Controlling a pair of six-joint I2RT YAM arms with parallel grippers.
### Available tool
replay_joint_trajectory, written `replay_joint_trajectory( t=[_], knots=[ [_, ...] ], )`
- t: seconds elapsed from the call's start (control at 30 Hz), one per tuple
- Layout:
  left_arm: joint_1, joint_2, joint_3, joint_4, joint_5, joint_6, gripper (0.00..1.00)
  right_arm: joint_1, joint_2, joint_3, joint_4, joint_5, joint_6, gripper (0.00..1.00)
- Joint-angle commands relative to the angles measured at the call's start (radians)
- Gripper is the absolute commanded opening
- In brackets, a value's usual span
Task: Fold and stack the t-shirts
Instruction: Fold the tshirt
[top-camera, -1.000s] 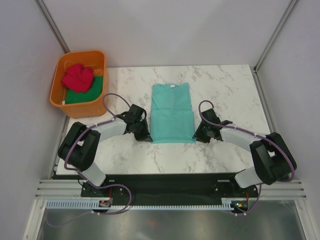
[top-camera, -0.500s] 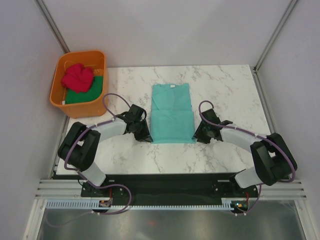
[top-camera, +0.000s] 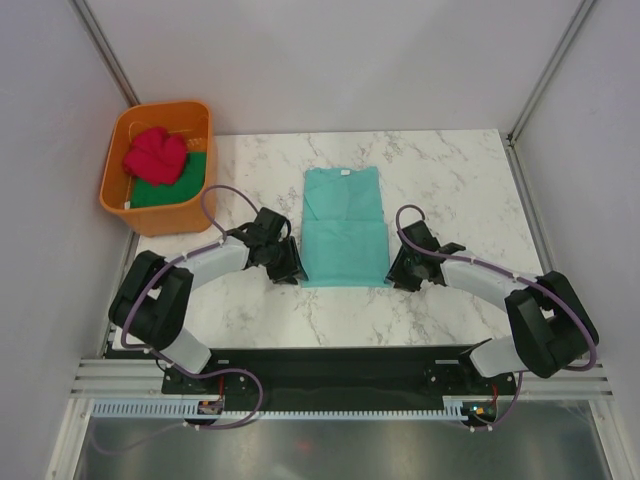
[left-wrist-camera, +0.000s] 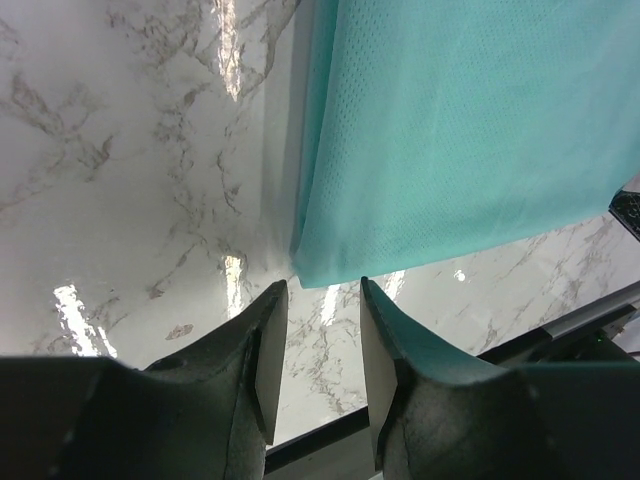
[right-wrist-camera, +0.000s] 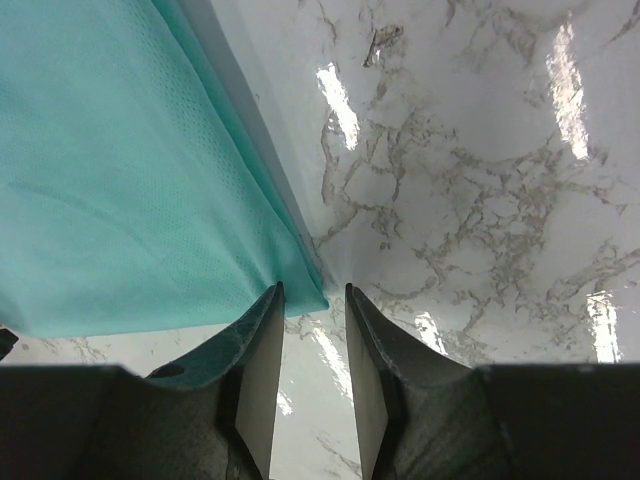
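Note:
My right gripper closes on the teal t-shirt's corner now, since the corner lies between the open fingers and closing now would catch it.
The teal t-shirt (top-camera: 344, 225) lies folded lengthwise in the middle of the marble table. My left gripper (top-camera: 291, 275) is open at its near left corner; in the left wrist view the corner (left-wrist-camera: 320, 265) sits just ahead of the gap between the fingers (left-wrist-camera: 322, 300). My right gripper (top-camera: 395, 277) is open at the near right corner; in the right wrist view the corner (right-wrist-camera: 300, 290) lies at the mouth of the gap (right-wrist-camera: 312, 300). The pinkish-red t-shirt (top-camera: 156, 155) lies crumpled on the dark green t-shirt (top-camera: 175, 190) in the tub.
An orange plastic tub (top-camera: 150, 212) stands at the far left corner, partly off the table. The marble table (top-camera: 460, 190) is walled by grey panels on three sides. The table's front edge lies close below both grippers.
My right gripper has moved slightly toward the table's front edge. The shirt has not moved.

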Motion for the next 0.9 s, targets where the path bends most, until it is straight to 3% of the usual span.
replay_joint_trajectory(
  t=[0.0,0.3,0.47,0.57,0.7,0.73,0.87],
  knots=[
    [-0.005,-0.008,-0.008,-0.011,0.002,-0.012,0.43,0.009,-0.023,-0.014,0.011,0.013,0.005,0.39],
    [-0.014,0.043,-0.025,0.006,-0.008,-0.023,0.40,0.017,-0.003,-0.037,0.026,0.028,0.012,0.38],
    [-0.023,0.053,-0.033,0.007,-0.025,-0.026,0.31,0.021,0.006,-0.040,0.035,0.036,0.014,0.34],
    [-0.025,0.052,-0.034,0.007,-0.036,-0.024,0.22,0.023,0.007,-0.043,0.040,0.048,0.012,0.26],
    [-0.025,0.050,-0.028,0.007,-0.036,-0.020,0.06,0.025,0.010,-0.048,0.054,0.056,0.003,0.01],
    [-0.025,0.050,-0.025,0.007,-0.035,-0.020,0.02,0.025,0.010,-0.049,0.055,0.057,0.001,0.00],
    [-0.034,0.034,-0.019,0.009,-0.021,-0.021,0.02,0.034,-0.028,-0.062,0.069,0.054,0.001,0.00]
  ],
)
